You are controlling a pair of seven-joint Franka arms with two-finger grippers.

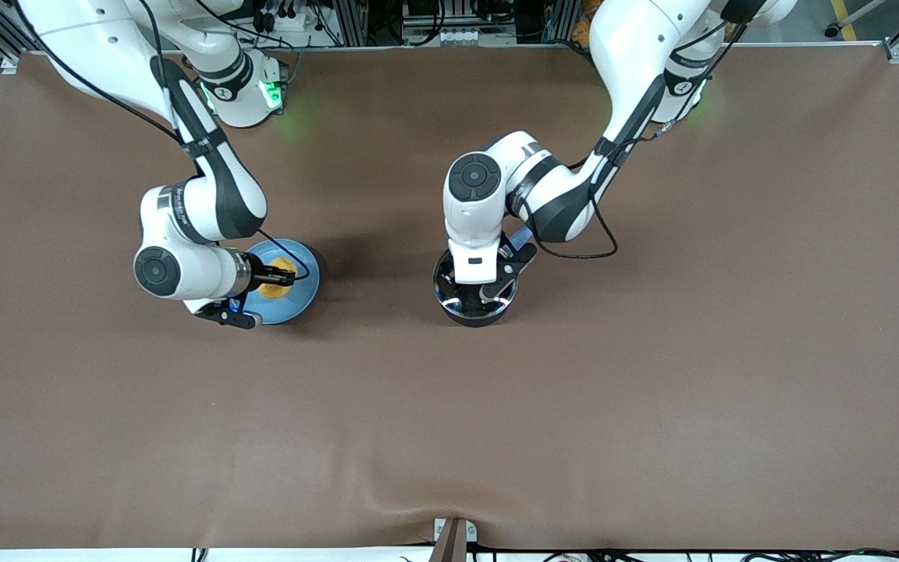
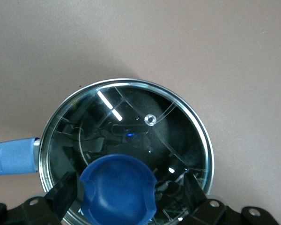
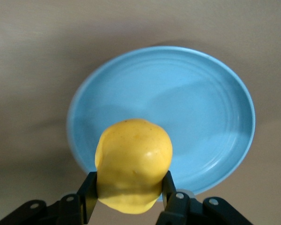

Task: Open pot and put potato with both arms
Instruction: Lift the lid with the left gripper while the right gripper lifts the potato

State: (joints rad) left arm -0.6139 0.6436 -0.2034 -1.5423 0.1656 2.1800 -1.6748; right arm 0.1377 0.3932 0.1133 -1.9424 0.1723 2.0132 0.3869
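My left gripper closes on the blue knob (image 2: 118,190) next, since its fingers reach down beside the knob and closing now would catch the knob.
The black pot (image 1: 474,311) stands mid-table with its clear glass lid (image 2: 131,117) on, and its blue handle (image 2: 11,157) sticks out to one side. My left gripper (image 1: 474,293) hangs straight over the lid. It also shows in the left wrist view (image 2: 129,187), open, with one finger on each side of the blue knob (image 2: 118,190) and a gap on both sides. My right gripper (image 1: 282,277) is shut on the yellow potato (image 3: 133,159) and holds it just over the light-blue plate (image 3: 201,117). The potato also shows in the front view (image 1: 271,290).
The plate (image 1: 301,300) lies toward the right arm's end of the table, beside the pot. The brown table cover (image 1: 449,437) is wrinkled near the front edge.
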